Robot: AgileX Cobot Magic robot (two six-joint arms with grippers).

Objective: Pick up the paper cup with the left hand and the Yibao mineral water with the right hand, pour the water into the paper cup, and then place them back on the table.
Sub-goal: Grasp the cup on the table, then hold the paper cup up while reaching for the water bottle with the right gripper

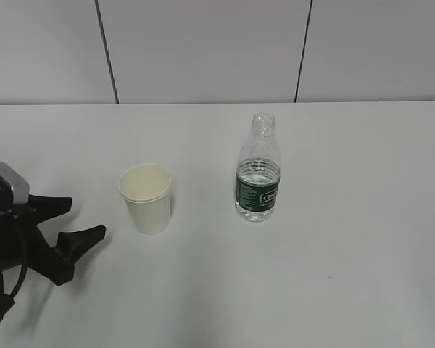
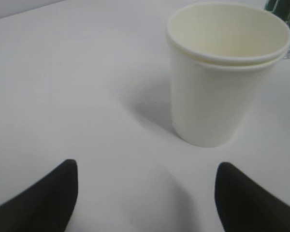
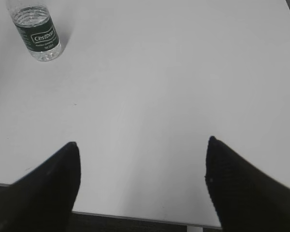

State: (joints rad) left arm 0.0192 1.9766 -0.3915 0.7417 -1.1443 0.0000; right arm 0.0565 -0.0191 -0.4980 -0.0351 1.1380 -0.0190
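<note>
The paper cup gets wider up to a wide rim [image 1: 146, 201], so my left gripper should grab it next by its narrower lower side [image 1: 151, 220], where the fingers fit around.
The cream-white paper cup [image 1: 146, 198] stands upright on the white table [image 1: 333, 261], left of centre; it also shows in the left wrist view [image 2: 222, 87], close ahead. The Yibao mineral water bottle [image 1: 258, 169], clear with a dark green label and no cap, stands upright to the cup's right; it also shows in the right wrist view [image 3: 36, 30], far off at upper left. My left gripper [image 1: 80, 217] is open and empty, just left of the cup; it also shows in the left wrist view [image 2: 147, 169]. My right gripper [image 3: 142, 142] is open and empty near the table's front edge, out of the exterior view.
A grey panelled wall [image 1: 203, 51] rises behind the table's far edge. The table's near edge [image 3: 135, 218] runs under the right gripper's fingers. Bare tabletop lies to the right of the bottle.
</note>
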